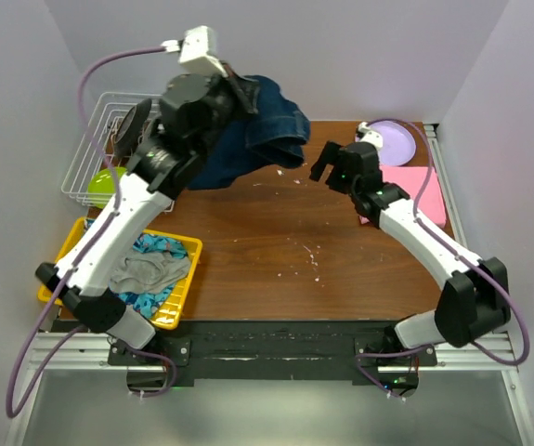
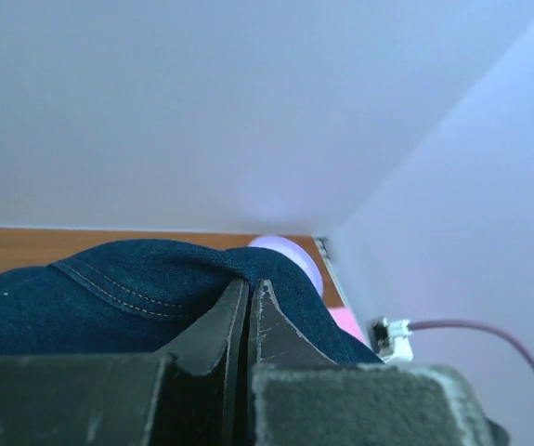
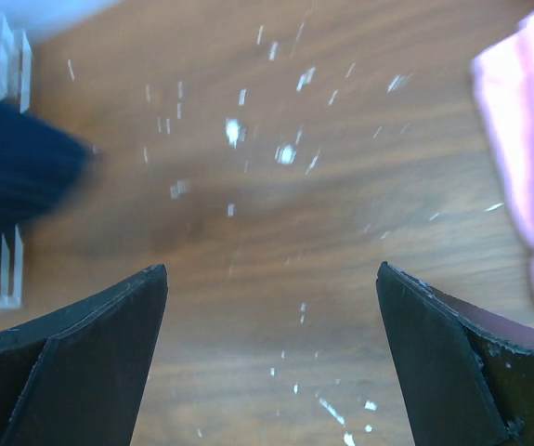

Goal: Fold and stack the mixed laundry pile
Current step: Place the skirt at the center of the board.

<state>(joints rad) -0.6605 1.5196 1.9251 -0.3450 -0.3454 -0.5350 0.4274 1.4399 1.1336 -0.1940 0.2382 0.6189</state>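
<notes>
My right gripper grabs the denim skirt's free hanging edge [image 1: 292,150] [image 3: 60,165] next, away from my left gripper's fold, to spread the skirt for folding.
My left gripper [image 1: 243,93] is raised at the back of the table and is shut on a fold of the dark blue denim skirt [image 1: 257,135], which hangs from it in the air, clear of the table. In the left wrist view the jaws [image 2: 251,283] pinch the denim [image 2: 109,297]. Just right of the skirt's hanging edge, my right gripper [image 1: 327,163] hovers open over bare wood; nothing lies between its fingers [image 3: 109,325]. The pink T-shirt [image 1: 420,190] lies at the right edge. A grey garment [image 1: 150,269] and a blue-turquoise patterned cloth [image 1: 160,243] lie in the yellow tray [image 1: 192,279].
A white wire basket [image 1: 95,139] holding a green item [image 1: 104,181] stands at the back left. A purple plate [image 1: 392,141] sits at the back right, behind the pink T-shirt. White specks dot the brown table top [image 1: 285,251].
</notes>
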